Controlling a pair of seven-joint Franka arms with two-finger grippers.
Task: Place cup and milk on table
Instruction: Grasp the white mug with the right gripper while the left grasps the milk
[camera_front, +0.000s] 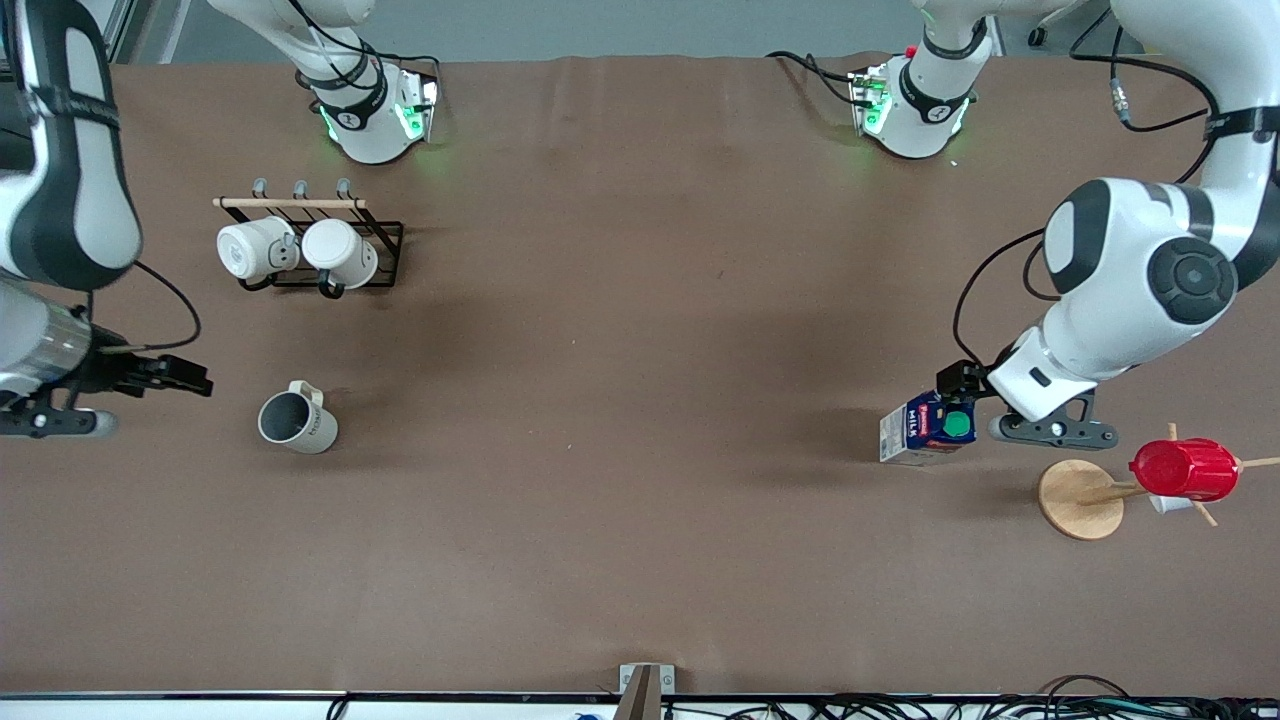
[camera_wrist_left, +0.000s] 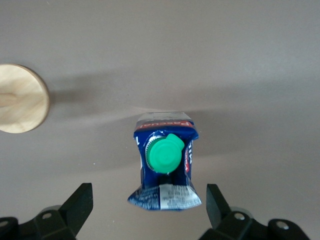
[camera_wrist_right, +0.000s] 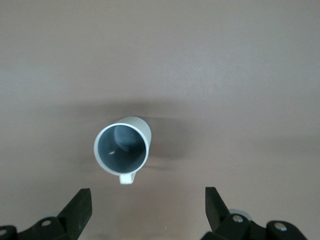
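Observation:
My left gripper isn't ready to close on the carton yet and should go lower first: my fingers stop above the milk carton's green-capped top (camera_front: 956, 424) (camera_wrist_left: 164, 157).
The cup (camera_front: 297, 420), pale grey-beige with a dark inside, stands upright on the brown table (camera_front: 640, 400) toward the right arm's end. It also shows in the right wrist view (camera_wrist_right: 122, 149), handle toward the lower edge. My right gripper (camera_front: 185, 378) is open and empty, up in the air beside the cup; its fingers (camera_wrist_right: 80, 205) are clear of it. The milk (camera_front: 925, 430) stands upright on the table toward the left arm's end, green cap up (camera_wrist_left: 164, 155). My left gripper (camera_front: 958, 385) hovers over it, open, with its fingers (camera_wrist_left: 216, 202) wide of the carton, not touching.
A black rack (camera_front: 385, 235) with two white mugs (camera_front: 295, 250) stands farther from the camera than the cup. A wooden stand with a round base (camera_front: 1078, 498) holds a red cup (camera_front: 1185, 468) beside the milk; the base also shows in the left wrist view (camera_wrist_left: 20, 105).

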